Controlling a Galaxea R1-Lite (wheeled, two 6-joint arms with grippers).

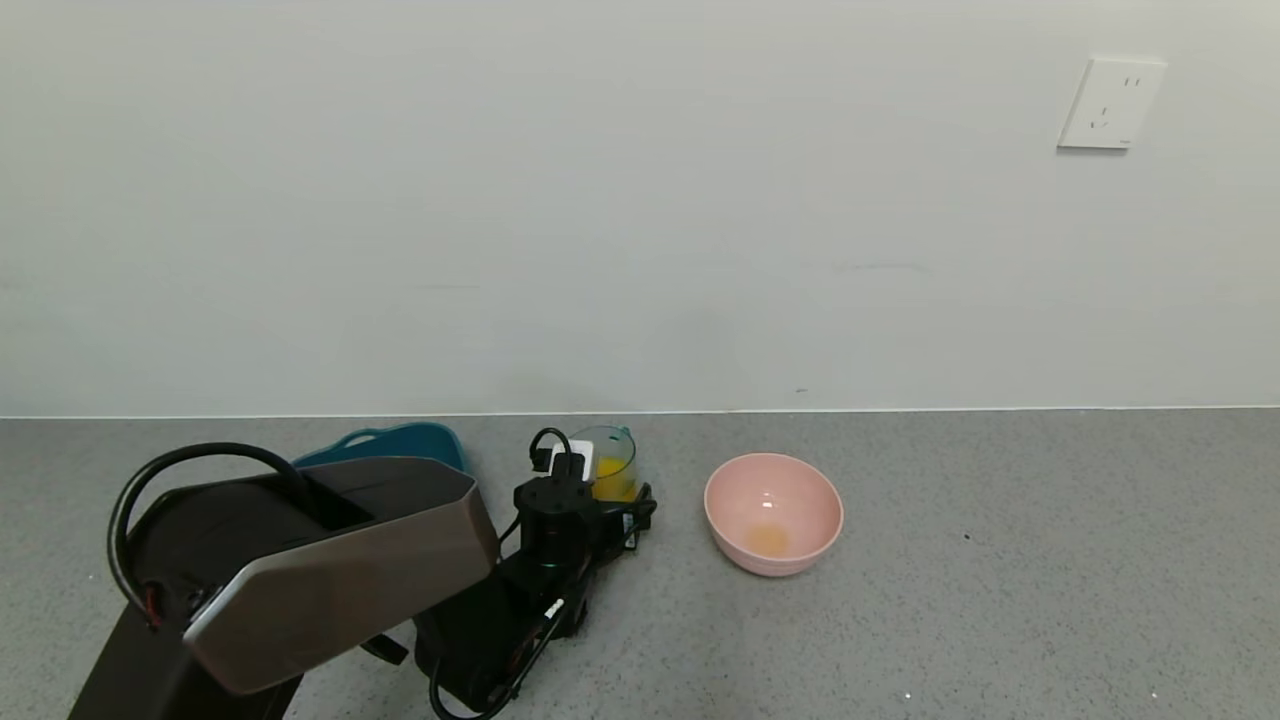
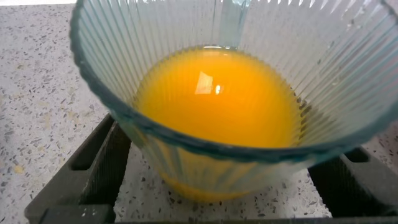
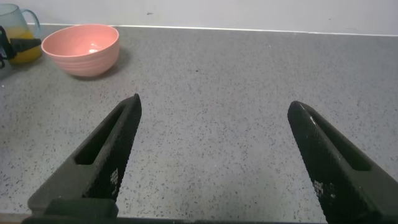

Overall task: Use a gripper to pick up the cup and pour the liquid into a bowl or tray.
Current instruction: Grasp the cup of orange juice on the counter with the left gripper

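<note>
My left gripper should close on the cup now, because its fingers are beside the cup's lower part (image 2: 205, 180) in the left wrist view.
The cup (image 1: 612, 462) stands upright on the grey counter, about a third full of orange liquid (image 1: 614, 486). My left gripper (image 1: 628, 512) is open, with one finger on each side of the cup's lower part. In the left wrist view the ribbed cup (image 2: 186, 168) and its liquid (image 2: 217, 93) fill the frame between the black fingers (image 2: 99, 165). The dark teal tub (image 1: 400, 441) lies behind my left arm, to the left of the cup, mostly hidden. My right gripper (image 3: 211, 109) is open and empty over bare counter, off to the right.
A round pink bowl (image 1: 772, 512) with a little orange liquid at its bottom stands to the right of the cup; it also shows in the right wrist view (image 3: 84, 46). A white wall with a socket (image 1: 1110, 103) runs along the back of the counter.
</note>
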